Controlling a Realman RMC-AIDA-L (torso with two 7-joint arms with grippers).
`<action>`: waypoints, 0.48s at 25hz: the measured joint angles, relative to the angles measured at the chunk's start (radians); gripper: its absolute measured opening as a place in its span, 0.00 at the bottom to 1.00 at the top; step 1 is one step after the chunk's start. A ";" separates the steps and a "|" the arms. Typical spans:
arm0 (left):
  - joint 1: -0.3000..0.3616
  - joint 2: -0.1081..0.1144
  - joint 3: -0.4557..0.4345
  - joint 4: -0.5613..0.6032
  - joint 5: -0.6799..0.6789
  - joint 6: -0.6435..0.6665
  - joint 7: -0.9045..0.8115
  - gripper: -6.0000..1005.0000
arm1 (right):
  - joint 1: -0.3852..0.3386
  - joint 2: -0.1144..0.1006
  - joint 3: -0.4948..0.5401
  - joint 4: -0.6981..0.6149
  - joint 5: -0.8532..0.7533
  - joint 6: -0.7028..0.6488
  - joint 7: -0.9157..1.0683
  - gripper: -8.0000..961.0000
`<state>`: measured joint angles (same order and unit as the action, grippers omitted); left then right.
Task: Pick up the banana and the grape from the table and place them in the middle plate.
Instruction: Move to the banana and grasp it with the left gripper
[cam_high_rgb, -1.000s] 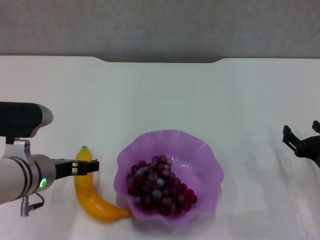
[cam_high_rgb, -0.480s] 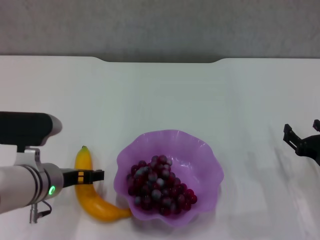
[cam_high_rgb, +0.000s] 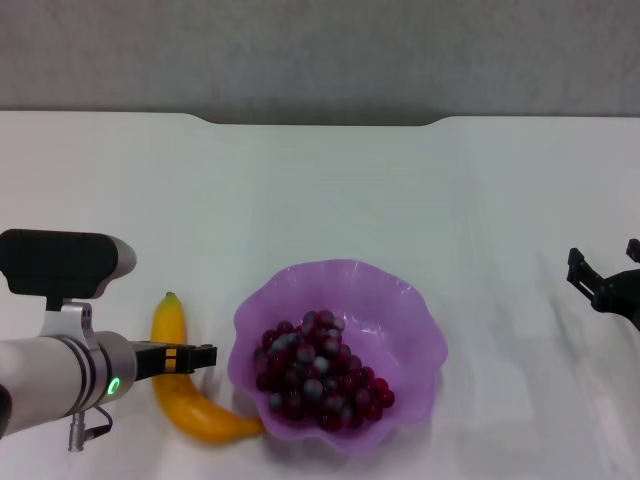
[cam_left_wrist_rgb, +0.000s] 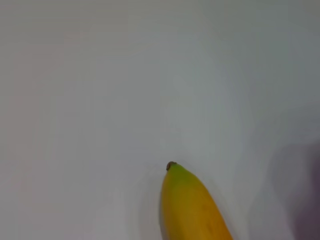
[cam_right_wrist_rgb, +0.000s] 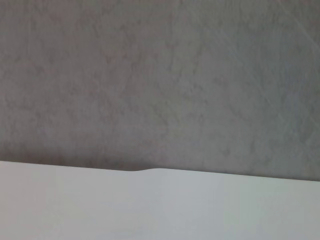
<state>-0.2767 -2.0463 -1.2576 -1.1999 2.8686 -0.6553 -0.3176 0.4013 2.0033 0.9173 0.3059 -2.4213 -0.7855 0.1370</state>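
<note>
The fingers of my left gripper reach down over the banana's upper middle (cam_high_rgb: 172, 385) (cam_left_wrist_rgb: 195, 220), so my left gripper closes on the banana next.
The yellow banana (cam_high_rgb: 186, 402) lies on the white table just left of the purple scalloped plate (cam_high_rgb: 405, 305), its lower end touching the plate's rim. The bunch of dark red-purple grapes (cam_high_rgb: 315, 376) lies inside the plate. My left gripper (cam_high_rgb: 196, 357) is over the banana's middle, close above it. The left wrist view shows the banana's green-tipped end (cam_left_wrist_rgb: 191, 207) on the table and a dim sliver of the plate. My right gripper (cam_high_rgb: 603, 260) is open and empty, parked at the right edge of the table.
The white table (cam_high_rgb: 330, 190) ends at a grey wall at the back, with a shallow notch in its far edge. The right wrist view shows only that wall and the table's far edge (cam_right_wrist_rgb: 150, 172).
My left arm has moved right and toward the near edge, bringing its gripper from the banana's upper part to its middle. The right arm, plate and grapes have not moved.
</note>
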 joint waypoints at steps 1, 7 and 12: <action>0.000 0.000 0.000 0.000 0.000 0.000 0.000 0.91 | 0.000 0.000 0.000 0.000 0.000 0.000 0.000 0.87; 0.000 0.001 0.000 0.008 0.000 0.004 0.003 0.82 | 0.001 0.000 0.000 0.003 -0.001 0.000 0.000 0.87; 0.003 0.003 -0.005 0.013 0.000 0.018 0.003 0.67 | 0.001 0.000 0.000 0.002 -0.001 -0.001 -0.001 0.87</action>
<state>-0.2736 -2.0436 -1.2621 -1.1870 2.8685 -0.6376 -0.3144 0.4019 2.0033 0.9173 0.3079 -2.4222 -0.7861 0.1365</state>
